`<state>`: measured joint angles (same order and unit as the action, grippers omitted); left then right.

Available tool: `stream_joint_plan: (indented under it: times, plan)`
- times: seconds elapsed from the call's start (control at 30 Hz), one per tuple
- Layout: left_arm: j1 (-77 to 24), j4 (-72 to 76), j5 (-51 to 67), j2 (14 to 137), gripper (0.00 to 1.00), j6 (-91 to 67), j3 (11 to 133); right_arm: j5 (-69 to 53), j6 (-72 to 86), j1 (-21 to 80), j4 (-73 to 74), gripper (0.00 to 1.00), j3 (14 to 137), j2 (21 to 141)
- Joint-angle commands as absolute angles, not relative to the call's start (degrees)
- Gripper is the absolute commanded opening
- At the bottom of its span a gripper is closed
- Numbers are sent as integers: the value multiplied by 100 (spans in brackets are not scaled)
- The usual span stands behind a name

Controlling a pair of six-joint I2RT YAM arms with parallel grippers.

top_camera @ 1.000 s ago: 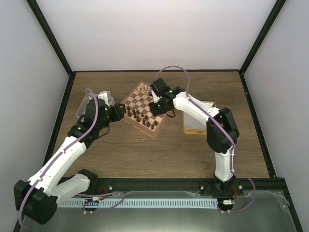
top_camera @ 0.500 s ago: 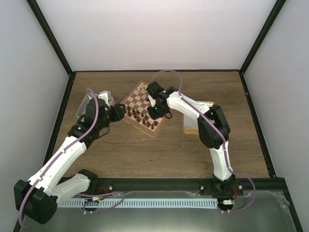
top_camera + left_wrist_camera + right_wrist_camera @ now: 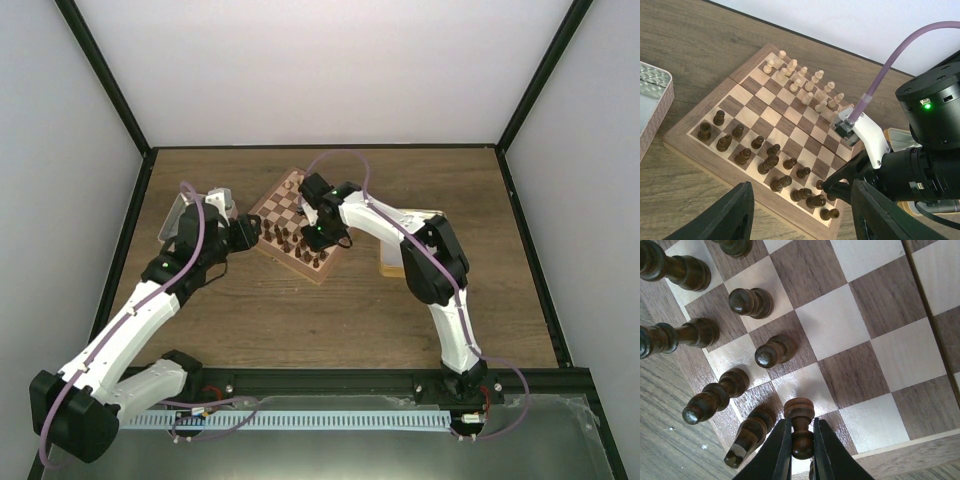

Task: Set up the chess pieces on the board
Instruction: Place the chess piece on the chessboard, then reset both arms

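Observation:
The dark pawn's base is low over its pale square, so I need to open my right gripper.
The board (image 3: 283,208) lies tilted at the table's middle left. Dark chess pieces (image 3: 287,241) stand in two rows along its near side, and pale pieces (image 3: 294,183) stand on the far side. My right gripper (image 3: 801,429) is shut on a dark pawn (image 3: 799,411) and holds it low over the squares at the right end of the dark rows (image 3: 771,162). It shows in the top view (image 3: 318,236) and the left wrist view (image 3: 829,186). My left gripper (image 3: 801,202) is open and empty, just off the board's near-left edge (image 3: 252,232).
A metal tin (image 3: 178,216) sits left of the board, partly under the left arm; it also shows in the left wrist view (image 3: 654,107). A pale tin (image 3: 408,252) sits right of the board under the right arm. Black frame posts edge the table.
My right gripper has come down over the right end of the dark rows, with the pawn in it. The left arm has not moved.

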<state>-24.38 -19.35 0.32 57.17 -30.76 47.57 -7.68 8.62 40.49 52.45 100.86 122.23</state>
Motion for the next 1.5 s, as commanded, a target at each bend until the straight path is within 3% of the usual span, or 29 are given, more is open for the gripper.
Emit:
stream_joint_plan:
  times: [0.0, 0.33, 0.8, 1.0, 1.17, 1.23, 1.27, 1.47]
  plan:
    - [-2417, -1838, 99, 5739, 55, -2987, 4735, -799, 795, 4140, 5326, 11, 10336, 12311]
    - [-2417, -1861, 98, 5752, 56, -2985, 4728, -751, 802, 4140, 5322, 18, 10383, 12331]
    - [-2416, -1916, 48, 5667, 56, -2979, 4767, -587, 963, 4140, 5201, 18, 10467, 12231]
    - [-2413, -1943, -38, 5275, 58, -2644, 4867, -380, 1477, 4127, 4668, 33, 10144, 11517]
    - [-2416, -2257, -8, 4877, 76, -2303, 5078, 55, 1947, 4075, 3861, 43, 9209, 10359]
    - [-2416, -2441, 24, 4742, 96, -2222, 5187, 355, 2117, 4053, 3530, 49, 8683, 9799]
    - [-2408, -2519, 47, 4688, 100, -2175, 5227, 561, 2197, 4049, 3370, 50, 8403, 9521]
    - [-2408, -2689, 232, 4238, 100, -1814, 5301, 1436, 2449, 3969, 2628, 60, 6756, 7682]
